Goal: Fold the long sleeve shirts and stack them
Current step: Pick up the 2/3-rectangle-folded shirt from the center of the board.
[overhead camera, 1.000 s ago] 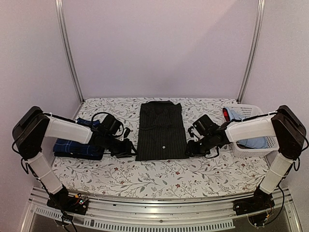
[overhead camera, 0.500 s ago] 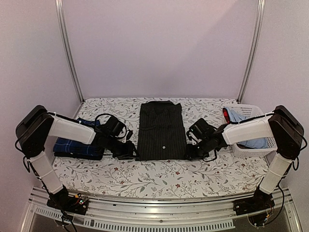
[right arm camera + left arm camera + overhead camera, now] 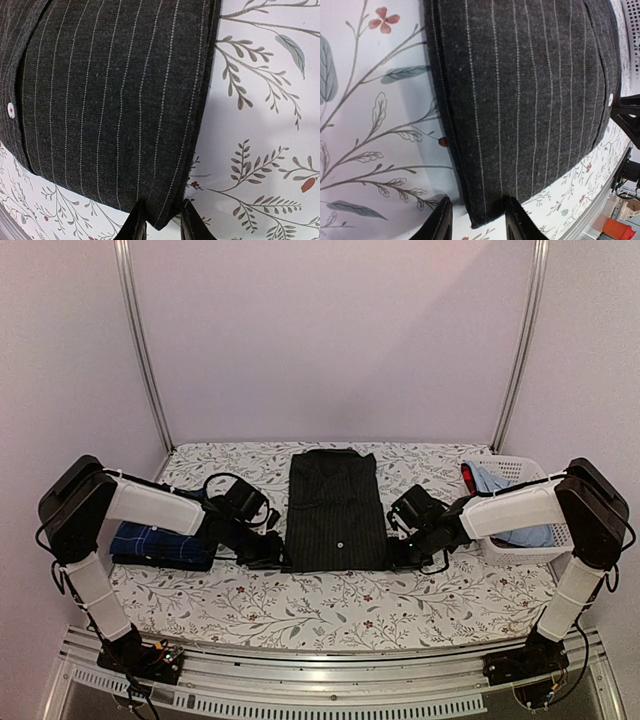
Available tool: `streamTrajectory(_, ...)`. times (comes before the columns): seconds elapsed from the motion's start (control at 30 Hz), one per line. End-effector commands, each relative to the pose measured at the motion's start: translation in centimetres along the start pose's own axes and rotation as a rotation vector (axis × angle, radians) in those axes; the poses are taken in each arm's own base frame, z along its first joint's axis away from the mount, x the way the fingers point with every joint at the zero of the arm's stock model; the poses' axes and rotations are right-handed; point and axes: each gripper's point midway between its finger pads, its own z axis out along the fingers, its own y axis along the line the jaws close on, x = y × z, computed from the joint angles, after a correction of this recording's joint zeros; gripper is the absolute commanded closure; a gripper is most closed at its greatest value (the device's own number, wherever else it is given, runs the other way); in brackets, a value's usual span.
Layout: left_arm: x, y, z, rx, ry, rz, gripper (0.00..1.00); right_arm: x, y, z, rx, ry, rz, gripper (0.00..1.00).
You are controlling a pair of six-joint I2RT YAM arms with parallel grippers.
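Note:
The black shirt's near corner (image 3: 290, 568) (image 3: 483, 214) is opposite my right gripper's corner, and my left gripper needs to grab it next. Then the hem can be folded toward the collar.
The black pinstriped long sleeve shirt (image 3: 335, 510) lies folded into a long rectangle in the middle of the table, collar at the far end. The navy checked shirt (image 3: 150, 542) lies folded at the left, partly under my left arm. My left gripper (image 3: 278, 558) is at the black shirt's near left corner. In the left wrist view its jaws (image 3: 477, 220) straddle that corner of the shirt (image 3: 520, 90), open, with a gap at one finger. My right gripper (image 3: 390, 555) is at the near right corner. There the jaws (image 3: 162, 220) straddle the cloth (image 3: 110, 100), not yet closed on it.
A white plastic basket (image 3: 524, 464) stands at the right edge with light blue cloth (image 3: 495, 480) and something red (image 3: 468, 476) in it. A floral tablecloth (image 3: 330, 605) covers the table. Metal posts stand at the back corners.
Both grippers have slid inward onto the black shirt's near corners. The right jaws have narrowed onto the cloth. The shirt itself has not moved.

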Motion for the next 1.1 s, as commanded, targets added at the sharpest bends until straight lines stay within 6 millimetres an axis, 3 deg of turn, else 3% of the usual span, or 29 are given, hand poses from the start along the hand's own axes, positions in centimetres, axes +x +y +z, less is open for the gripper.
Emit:
streamTrajectory(0.0,1.4,0.7,0.4,-0.051,0.049,0.004,0.63,2.0,-1.1,0.9,0.053,0.068,0.011,0.78)
streamTrajectory(0.4,1.9,-0.5,0.3,0.012,0.082,0.018,0.67,2.1,-0.8,1.0,0.046,0.067,0.011,0.8)
streamTrajectory(0.67,2.0,0.2,1.0,-0.017,0.091,0.013,0.7,2.1,-0.7,1.1,0.044,0.064,0.011,0.81)
streamTrajectory(0.87,2.0,0.2,1.5,-0.011,0.096,0.003,0.79,2.0,-0.6,0.9,0.041,0.057,0.011,0.88)
streamTrajectory(1.07,2.0,-0.1,1.2,-0.002,0.098,0.0,0.94,1.6,-0.3,0.4,0.03,0.04,0.015,0.99)
